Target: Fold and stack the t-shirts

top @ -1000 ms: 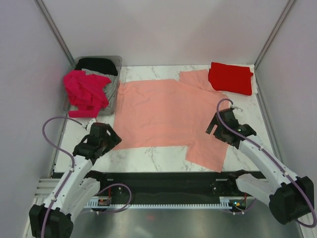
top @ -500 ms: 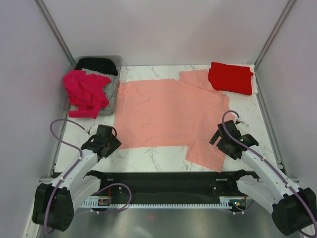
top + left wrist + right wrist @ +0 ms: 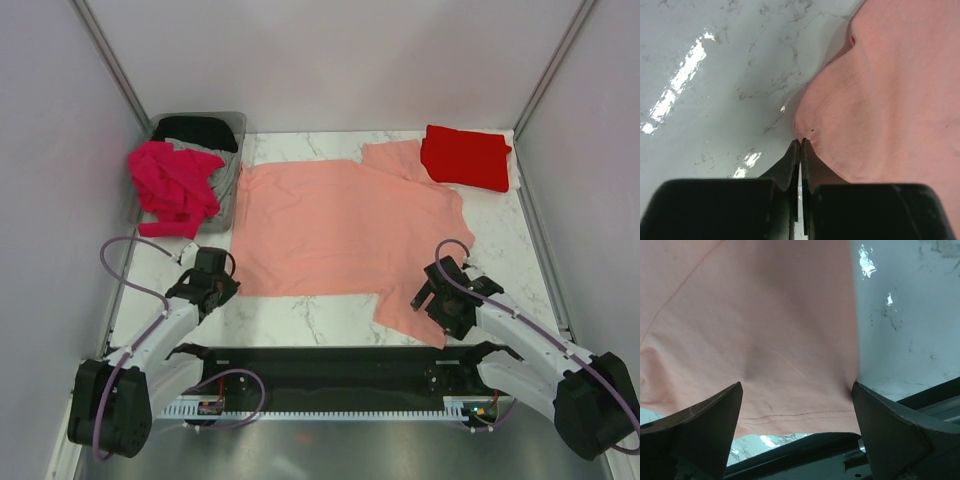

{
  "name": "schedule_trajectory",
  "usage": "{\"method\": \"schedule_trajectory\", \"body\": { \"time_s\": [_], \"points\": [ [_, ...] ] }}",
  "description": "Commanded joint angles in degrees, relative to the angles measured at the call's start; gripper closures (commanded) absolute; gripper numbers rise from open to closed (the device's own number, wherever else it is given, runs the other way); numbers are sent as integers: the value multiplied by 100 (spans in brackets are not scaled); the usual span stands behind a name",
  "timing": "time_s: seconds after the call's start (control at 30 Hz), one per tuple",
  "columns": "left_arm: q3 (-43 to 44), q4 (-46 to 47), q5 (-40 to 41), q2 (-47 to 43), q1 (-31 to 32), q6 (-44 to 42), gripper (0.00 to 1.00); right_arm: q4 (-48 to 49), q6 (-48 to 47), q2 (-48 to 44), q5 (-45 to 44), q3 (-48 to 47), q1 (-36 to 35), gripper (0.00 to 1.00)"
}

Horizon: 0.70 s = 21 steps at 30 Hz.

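My right gripper grabs the t-shirt's near sleeve just inside its stitched hem next, so that both grippers then fold the t-shirt's near side over its body.
A salmon pink t-shirt lies spread flat across the marble table, one sleeve reaching toward the near edge. My left gripper is shut at its near-left hem corner. In the left wrist view the fingertips meet on the puckered cloth edge. My right gripper stands wide open low over the near sleeve. The sleeve's stitched hem lies between its two fingers. A folded bright red t-shirt rests at the far right. Magenta and black t-shirts lie bunched in the bin.
The clear grey bin stands at the far left corner by the left wall. A black rail runs along the table's near edge, just in front of the sleeve hem. Grey walls close both sides and the back.
My left gripper has gone from open to shut at the shirt's near-left corner. The right arm has drawn back and left onto the near sleeve, still open.
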State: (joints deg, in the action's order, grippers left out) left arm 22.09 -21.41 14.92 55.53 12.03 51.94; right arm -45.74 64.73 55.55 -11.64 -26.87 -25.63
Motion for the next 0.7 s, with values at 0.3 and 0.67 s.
{"method": "schedule_trajectory", "body": {
  "time_s": [0.3,0.67],
  "points": [
    [-82,374,38,-148,-78,-149,98,38,1147,-228,-277,209,-812,23],
    [-90,366,11,-183,-78,-149,98,-40,1349,-976,-392,350,-900,100]
  ]
}}
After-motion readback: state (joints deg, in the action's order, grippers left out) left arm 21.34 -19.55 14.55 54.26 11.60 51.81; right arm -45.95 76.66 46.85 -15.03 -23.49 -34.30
